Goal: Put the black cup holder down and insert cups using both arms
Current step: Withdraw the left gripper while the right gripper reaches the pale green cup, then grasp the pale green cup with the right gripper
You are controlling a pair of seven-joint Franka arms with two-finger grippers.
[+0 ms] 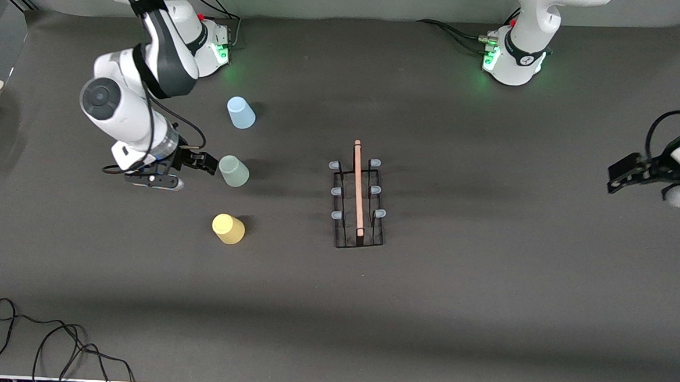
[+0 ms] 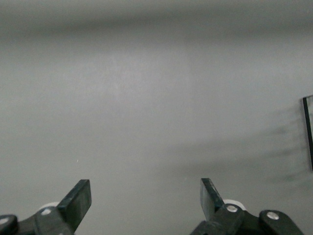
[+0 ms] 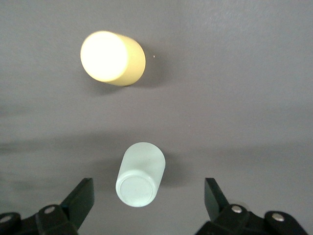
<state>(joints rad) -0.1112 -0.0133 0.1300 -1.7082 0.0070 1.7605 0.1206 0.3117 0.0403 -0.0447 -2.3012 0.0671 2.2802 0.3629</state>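
My right gripper grabs the grey-green cup by its side [image 1: 235, 174] next, so the cup's opening stays free to slip onto the black cup holder [image 1: 358, 198].
The black cup holder [image 1: 358, 198] stands mid-table, its wooden rod on top and its pegs bare. Three cups stand upside down in a row toward the right arm's end: light blue [image 1: 241, 113], grey-green [image 1: 234, 171] and yellow [image 1: 228, 229]. My right gripper [image 1: 203, 162] is open and still well above the grey-green cup. In the right wrist view the gripper [image 3: 148, 192] has that cup [image 3: 141, 175] still beyond its spread fingertips, untouched, with the yellow cup [image 3: 112, 58] farther off. My left gripper [image 1: 621, 174] waits, open and empty [image 2: 145, 190], over the table at the left arm's end.
A loose black cable [image 1: 47, 338] lies on the table near its front edge at the right arm's end. Cables run by both arm bases [image 1: 513, 57]. An edge of the rack [image 2: 308, 132] shows in the left wrist view.
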